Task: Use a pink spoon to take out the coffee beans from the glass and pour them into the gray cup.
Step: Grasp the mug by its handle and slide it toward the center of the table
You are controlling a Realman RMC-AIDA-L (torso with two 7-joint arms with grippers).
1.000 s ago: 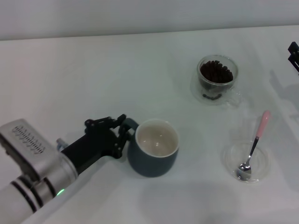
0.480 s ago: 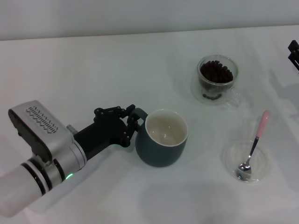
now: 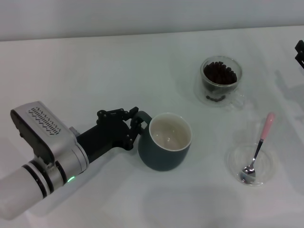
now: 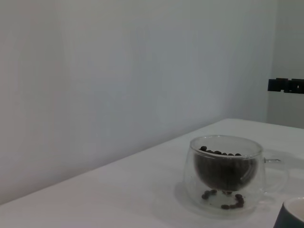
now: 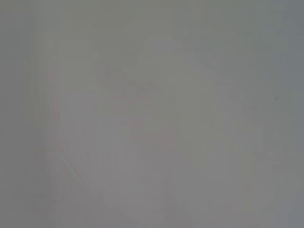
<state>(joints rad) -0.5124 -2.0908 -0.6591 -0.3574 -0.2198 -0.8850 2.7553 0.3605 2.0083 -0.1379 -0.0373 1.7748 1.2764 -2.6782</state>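
My left gripper is ready to release the cup, because the gray cup's base (image 3: 162, 166) is down close to the tabletop in the head view and the cup leans only slightly, so it will settle upright.
The gray cup (image 3: 161, 159) stands upright at the table's middle, its off-white inside bare. My left gripper (image 3: 136, 125) is shut on the cup's loop handle from the left. The glass (image 3: 221, 81) with coffee beans (image 3: 219, 72) stands at the far right; the left wrist view shows the glass (image 4: 228, 190) and its coffee beans (image 4: 226, 167) close ahead, with the gray cup's rim (image 4: 293, 216) at a corner. The pink spoon (image 3: 260, 145) lies with its bowl in a clear dish, handle pointing away. Only a tip of my right gripper (image 3: 299, 53) shows at the right edge.
A shallow clear dish (image 3: 232, 160) sits at the near right under the spoon's bowl. A few loose beans lie inside the glass's double wall at its base. The right wrist view is a blank grey.
The left gripper has dragged the gray cup to the right and a little farther from me. In the last half second it has barely moved. The spoon and glass have stayed put.
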